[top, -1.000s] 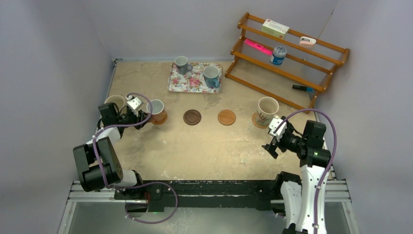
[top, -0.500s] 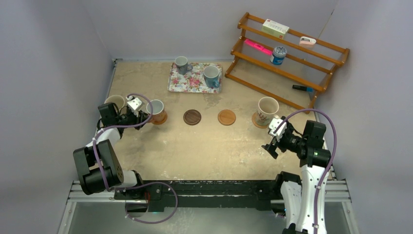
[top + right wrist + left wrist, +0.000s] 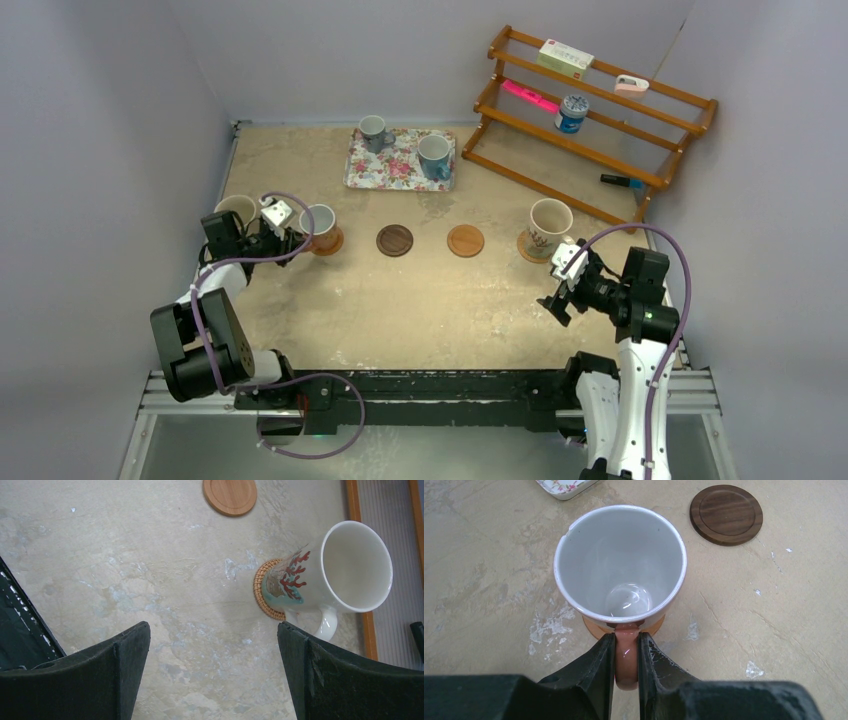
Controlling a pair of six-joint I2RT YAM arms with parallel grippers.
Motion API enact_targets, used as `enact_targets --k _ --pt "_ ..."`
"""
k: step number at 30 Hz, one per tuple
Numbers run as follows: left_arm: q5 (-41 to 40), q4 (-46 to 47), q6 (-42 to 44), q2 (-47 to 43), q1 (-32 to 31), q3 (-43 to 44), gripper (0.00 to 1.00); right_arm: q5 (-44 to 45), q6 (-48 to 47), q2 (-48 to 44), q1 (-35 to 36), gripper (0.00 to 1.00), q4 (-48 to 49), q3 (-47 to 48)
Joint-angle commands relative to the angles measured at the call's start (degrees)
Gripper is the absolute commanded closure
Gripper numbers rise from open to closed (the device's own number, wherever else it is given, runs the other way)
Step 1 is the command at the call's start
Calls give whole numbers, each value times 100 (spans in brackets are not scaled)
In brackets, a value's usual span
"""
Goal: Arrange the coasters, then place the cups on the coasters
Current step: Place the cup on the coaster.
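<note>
The reddish-orange cup's base is on the orange coaster; it would stay upright if my left gripper opened now.
My left gripper [image 3: 297,238] is shut on the handle [image 3: 626,655] of the reddish-orange cup [image 3: 620,565], which stands upright on an orange coaster [image 3: 593,628]. To its left stands a cream cup [image 3: 237,208]. A dark brown coaster [image 3: 394,240] and a tan coaster [image 3: 465,240] lie bare mid-table. A cream printed cup [image 3: 320,575] sits on a woven coaster [image 3: 264,600]. My right gripper [image 3: 214,630] hangs open just in front of it, holding nothing. A grey-blue cup [image 3: 373,130] and a light blue cup [image 3: 434,155] stand on the floral tray [image 3: 395,172].
A wooden rack [image 3: 590,110] leans at the back right with a blue-and-white tin [image 3: 572,112], a box and a pink item on its shelves. Grey walls close in the table on three sides.
My left jaws have tightened slightly on the cup handle. The cup, the right arm and everything else stay where they were.
</note>
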Motion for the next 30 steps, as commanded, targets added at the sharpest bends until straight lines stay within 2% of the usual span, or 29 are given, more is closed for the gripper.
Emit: enact_targets --k 1,8,20,25,30 --pt "15 28 231 -208 63 210 81 -234 -110 -37 -17 1 -124 -26" --pt "66 14 249 -178 80 217 81 -238 -119 -40 -16 1 -135 -21" --pt "145 -171 347 -182 80 293 70 -243 -145 -38 -16 1 -159 -21" --pt "227 -442 495 -203 80 328 64 -248 -161 -42 -16 1 -172 -20" --pt "285 -614 611 -275 80 342 50 -251 -172 -50 -18 1 -194 -13"
